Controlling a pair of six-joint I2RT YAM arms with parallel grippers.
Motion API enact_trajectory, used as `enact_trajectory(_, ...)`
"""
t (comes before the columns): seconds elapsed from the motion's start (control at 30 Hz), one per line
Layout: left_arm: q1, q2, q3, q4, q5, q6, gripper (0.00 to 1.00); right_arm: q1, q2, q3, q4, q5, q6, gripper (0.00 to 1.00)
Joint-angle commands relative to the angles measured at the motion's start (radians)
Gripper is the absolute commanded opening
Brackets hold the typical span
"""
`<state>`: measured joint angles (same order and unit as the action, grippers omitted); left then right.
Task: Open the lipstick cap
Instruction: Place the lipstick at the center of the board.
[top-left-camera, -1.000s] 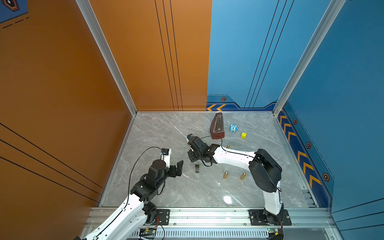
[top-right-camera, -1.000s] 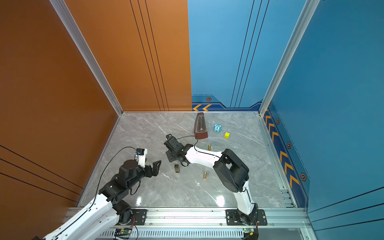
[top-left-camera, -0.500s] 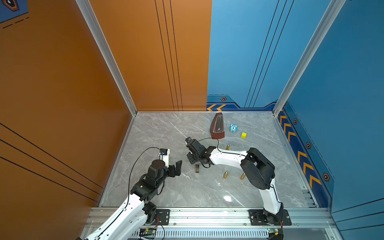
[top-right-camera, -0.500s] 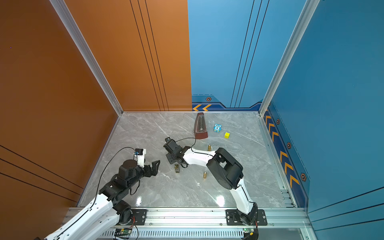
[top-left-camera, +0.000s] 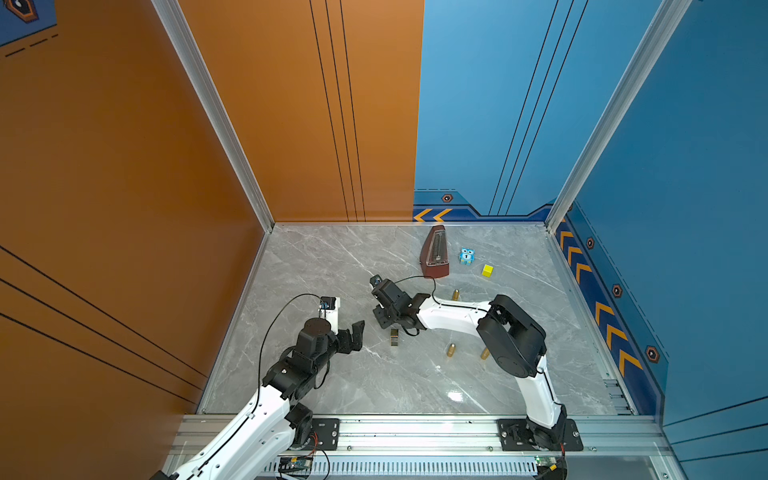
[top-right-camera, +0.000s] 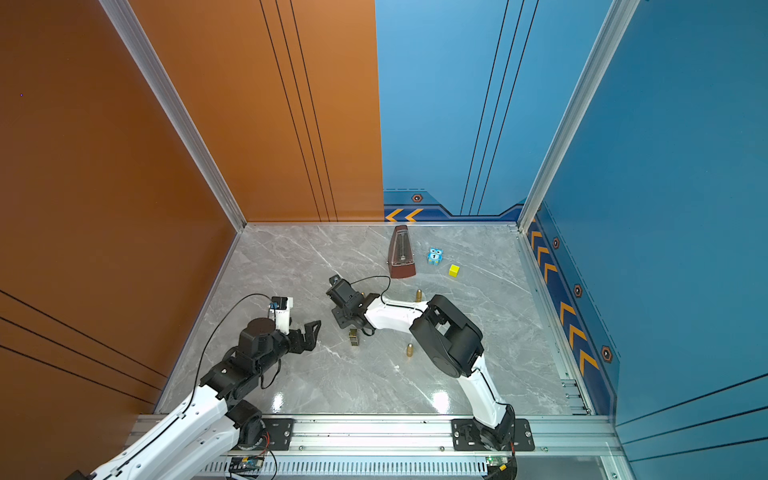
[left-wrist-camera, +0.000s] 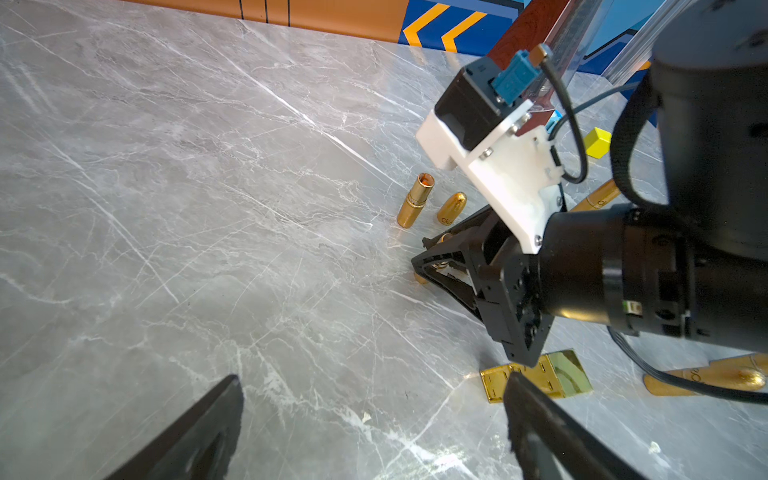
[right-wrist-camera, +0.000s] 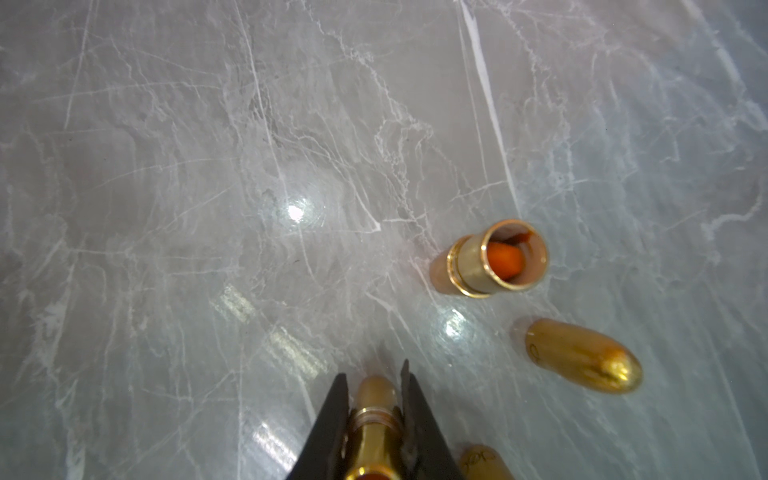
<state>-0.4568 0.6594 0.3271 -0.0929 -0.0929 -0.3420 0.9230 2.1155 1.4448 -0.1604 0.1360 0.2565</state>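
Observation:
The gold lipstick tube (right-wrist-camera: 372, 432) would stand on the flat marble on its lower end, so it is now time for my right gripper to open.
My right gripper (right-wrist-camera: 374, 374) is shut on a gold lipstick tube (right-wrist-camera: 372, 432), low over the marble table (top-left-camera: 316, 266). The tube's end towards the wrist shows a gold rim with red inside; no cap shows on it. Close by stands an uncapped lipstick (right-wrist-camera: 494, 259) with its orange stick showing, and a gold bullet-shaped cap (right-wrist-camera: 582, 355) stands upright beside it. In both top views the right gripper (top-left-camera: 382, 322) (top-right-camera: 343, 318) sits mid-table. My left gripper (left-wrist-camera: 374, 386) (top-left-camera: 353, 336) is open, empty and a short way to its left.
A square gold lipstick (left-wrist-camera: 536, 376) (top-left-camera: 394, 337) stands just in front of the right gripper. More gold bullet lipsticks (top-left-camera: 451, 350) (top-left-camera: 484, 353) (top-left-camera: 455, 294) are near the right arm. A brown metronome (top-left-camera: 434, 253), a blue owl toy (top-left-camera: 466, 255) and a yellow cube (top-left-camera: 487, 270) stand at the back.
The right arm's elbow has swung left and its gripper has dropped slightly towards the table and the left. The left arm has barely moved.

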Motion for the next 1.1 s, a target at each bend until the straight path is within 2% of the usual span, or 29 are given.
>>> enact_trajectory(0.0,0.013,-0.004,-0.014,0.022,0.022,-0.011,0.99,-0.001,0.032,0.012,-0.011,0.015,-0.023,0.19)
enact_trajectory(0.37,0.019,0.002,-0.008,0.022,0.03,-0.011,0.98,0.0,0.028,0.032,-0.027,0.008,-0.028,0.32)
enact_trajectory(0.63,0.021,0.008,0.005,0.016,0.035,-0.009,0.99,0.0,-0.014,0.043,-0.045,0.003,-0.023,0.38)
enact_trajectory(1.07,0.008,0.066,0.1,-0.009,0.083,-0.001,0.99,-0.042,-0.279,-0.035,-0.164,-0.03,0.049,0.5)
